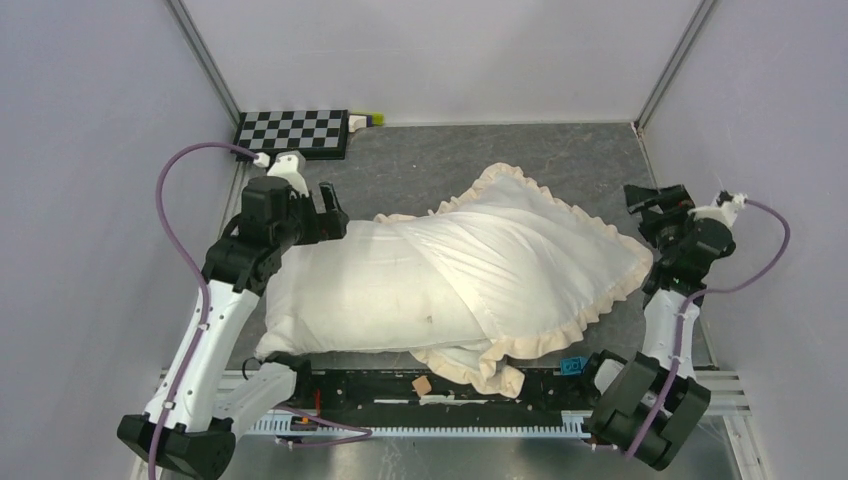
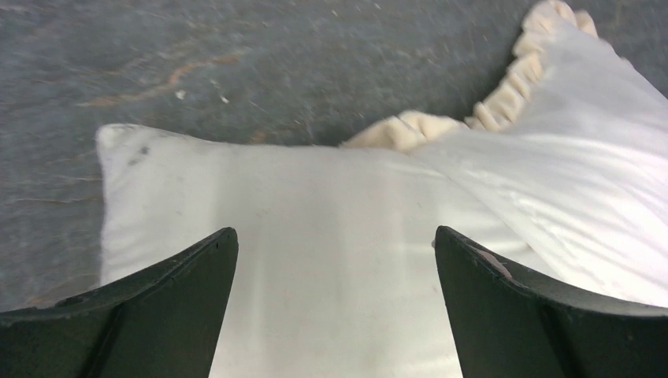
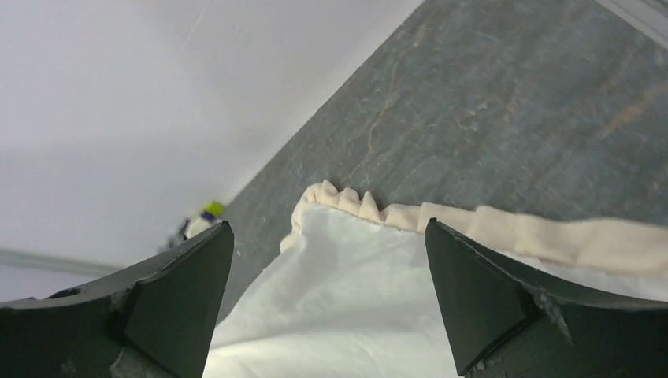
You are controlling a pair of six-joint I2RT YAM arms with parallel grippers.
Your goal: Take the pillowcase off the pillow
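Note:
Next, my right gripper grabs the pillowcase by its plain white cloth near the far corner, which leaves the pillow free to slip out of the pillowcase.
The pillow lies on the grey table with its plain off-white left half bare. The cream pillowcase, edged with a ruffled frill, covers its right half; no grey face shows. My left gripper is open and empty over the pillow's far left edge. In the left wrist view the gripper has bare pillow between its fingers and pillowcase to the right. My right gripper is open and empty beside the pillowcase's right corner. In the right wrist view the gripper hovers over pillowcase cloth.
A checkerboard and a small yellow-green object lie at the back left. White walls close in the back and both sides. A black rail runs along the near edge, with a small tan piece and a blue tag.

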